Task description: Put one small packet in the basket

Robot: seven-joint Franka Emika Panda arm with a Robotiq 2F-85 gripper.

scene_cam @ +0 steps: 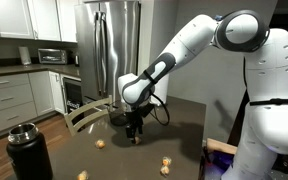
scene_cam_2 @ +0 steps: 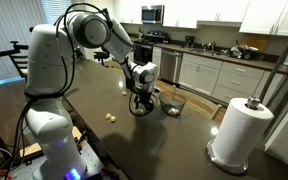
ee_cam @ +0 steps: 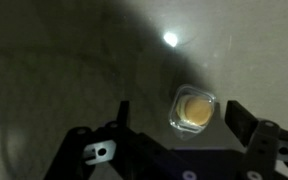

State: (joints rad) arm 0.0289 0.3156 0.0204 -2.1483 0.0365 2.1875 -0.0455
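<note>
I should close my gripper now, because the packet is between my gripper's low, spread fingers. Closing now would hold the small clear packet (scene_cam: pixel 136 140) (ee_cam: pixel 193 110).
A small clear packet with a tan round inside (ee_cam: pixel 193 108) lies on the dark table, between my gripper's two fingers (ee_cam: pixel 179 118). The fingers are spread wide and touch nothing. In both exterior views my gripper (scene_cam: pixel 135 130) (scene_cam_2: pixel 142 104) hangs low over the table, pointing down. Other small packets lie on the table (scene_cam: pixel 101 144) (scene_cam: pixel 165 163) (scene_cam_2: pixel 111 117). A dark wire basket (scene_cam_2: pixel 173 104) sits on the table just beyond my gripper; in the other exterior view it is mostly hidden behind the arm (scene_cam: pixel 118 118).
A black thermos (scene_cam: pixel 29 152) stands at the near table corner. A paper towel roll (scene_cam_2: pixel 238 133) stands on its holder near the table's end. A wooden chair back (scene_cam: pixel 84 115) sits at the far table edge, with the fridge (scene_cam: pixel 108 45) behind.
</note>
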